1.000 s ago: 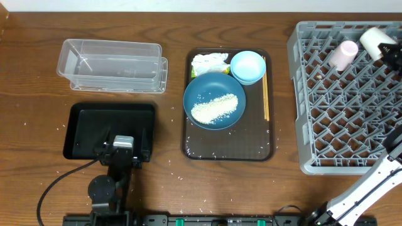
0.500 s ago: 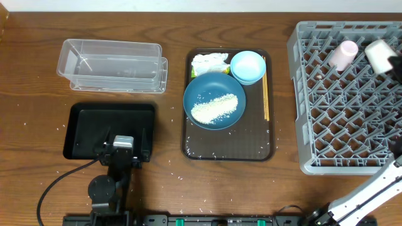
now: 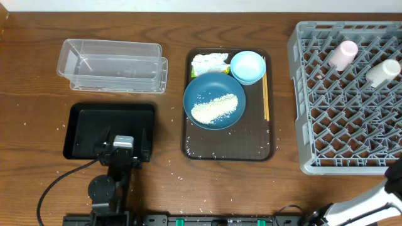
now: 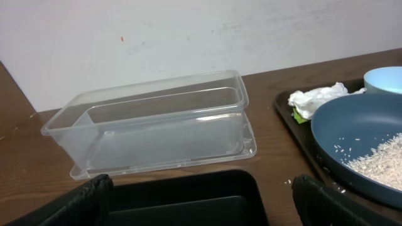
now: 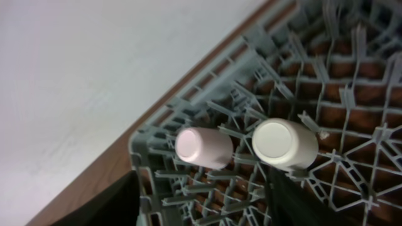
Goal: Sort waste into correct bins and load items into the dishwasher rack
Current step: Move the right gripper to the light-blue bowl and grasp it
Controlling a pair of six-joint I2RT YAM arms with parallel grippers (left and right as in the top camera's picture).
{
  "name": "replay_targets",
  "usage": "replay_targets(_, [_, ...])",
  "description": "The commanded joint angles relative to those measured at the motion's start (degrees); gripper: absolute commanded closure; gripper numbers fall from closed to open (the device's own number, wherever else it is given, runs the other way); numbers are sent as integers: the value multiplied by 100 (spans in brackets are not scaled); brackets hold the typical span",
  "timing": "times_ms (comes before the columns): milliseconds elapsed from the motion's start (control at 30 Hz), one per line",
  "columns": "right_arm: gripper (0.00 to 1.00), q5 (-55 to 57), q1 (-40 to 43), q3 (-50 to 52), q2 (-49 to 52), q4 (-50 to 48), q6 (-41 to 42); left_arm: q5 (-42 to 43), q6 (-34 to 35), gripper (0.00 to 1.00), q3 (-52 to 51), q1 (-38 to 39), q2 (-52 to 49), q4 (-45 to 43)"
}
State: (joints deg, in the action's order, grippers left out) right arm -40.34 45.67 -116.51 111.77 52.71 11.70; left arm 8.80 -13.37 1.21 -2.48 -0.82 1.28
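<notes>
My right gripper should next grab the light blue bowl by its rim on the napkin side, so the bowl's body stays free for the dishwasher rack.
In the grey dishwasher rack the pink cup and the white cup lie side by side, also seen as pink cup and white cup. My right gripper hovers open to the right of them, holding nothing. The dark blue plate carries the rice, with the light blue bowl, napkin and chopsticks beside it. My left gripper stands open and unladen over the black tray.
The plate, bowl, napkin and chopsticks sit on a dark brown serving tray. The clear tub stands behind the black tray. Stray rice grains dot the wooden table. The right arm shows at the overhead view's bottom right corner.
My right gripper opened and let go of the white cup, which now lies in the rack right of the pink cup. The gripper drew back out of the overhead view. The left arm stayed still.
</notes>
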Motion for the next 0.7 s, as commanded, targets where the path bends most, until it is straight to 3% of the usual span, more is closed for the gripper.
replay_targets(0, [40, 498, -463, -39, -387, 68, 66, 79, -9, 7, -98, -7, 11, 190])
replay_targets(100, [38, 424, -968, -39, -629, 219, -125, 79, -9, 7, -98, -7, 11, 190])
replay_targets(167, [36, -33, -1429, -39, -680, 345, -691, 79, -9, 7, -98, -7, 11, 192])
replay_targets(233, [43, -179, -1976, -37, -662, 509, -1119, 79, -9, 7, -98, -7, 11, 192])
replay_targets(367, [55, 1095, -3215, -28, -479, 647, -1193, 79, -9, 7, -98, -7, 11, 190])
replay_targets(533, [55, 2789, -4704, -28, 70, 415, -719, 79, -9, 7, -98, -7, 11, 190])
replay_targets(667, [53, 3381, -5556, -28, 688, 33, -223, 79, -9, 7, -98, -7, 11, 190])
